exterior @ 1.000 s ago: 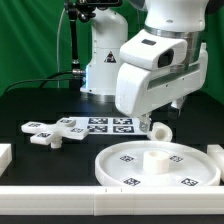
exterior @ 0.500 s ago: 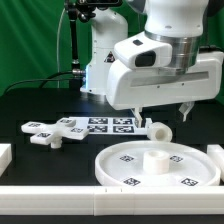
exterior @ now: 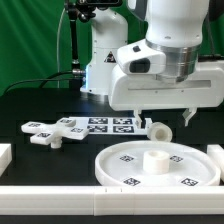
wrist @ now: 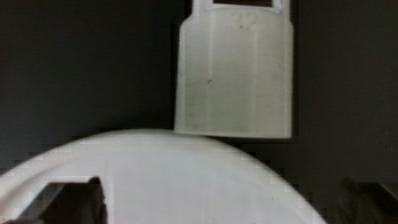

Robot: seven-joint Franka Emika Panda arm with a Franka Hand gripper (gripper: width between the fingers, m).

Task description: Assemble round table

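My gripper grabs the leg by its plain round end (exterior: 160, 132) (wrist: 233, 118) next, so the leg's tagged end stays free to enter the disc's middle part.
The large round disc (exterior: 150, 168) with its raised rim and middle hub lies at the front, several tags on it. The short cylinder leg (exterior: 158, 129) lies on its side just behind the disc's far edge. The cross base (exterior: 55, 132) lies at the exterior view's left. My gripper (exterior: 162, 117) hangs open and empty just above the leg, one finger on each side. In the wrist view the leg (wrist: 235, 75) shows as a white block touching the disc's curved rim (wrist: 178, 170). My gripper (wrist: 217, 205) shows only as dark fingertips (wrist: 68, 202) set far apart.
The marker board (exterior: 105, 124) lies behind the leg and beside the cross base. White border rails run along the front (exterior: 60, 196), the left (exterior: 5, 155) and the right (exterior: 215, 152). The robot's base (exterior: 100, 60) stands at the back.
The wrist has turned and shifted toward the exterior view's right, so both fingers now show spread over the leg. The disc, leg and cross base have not moved.
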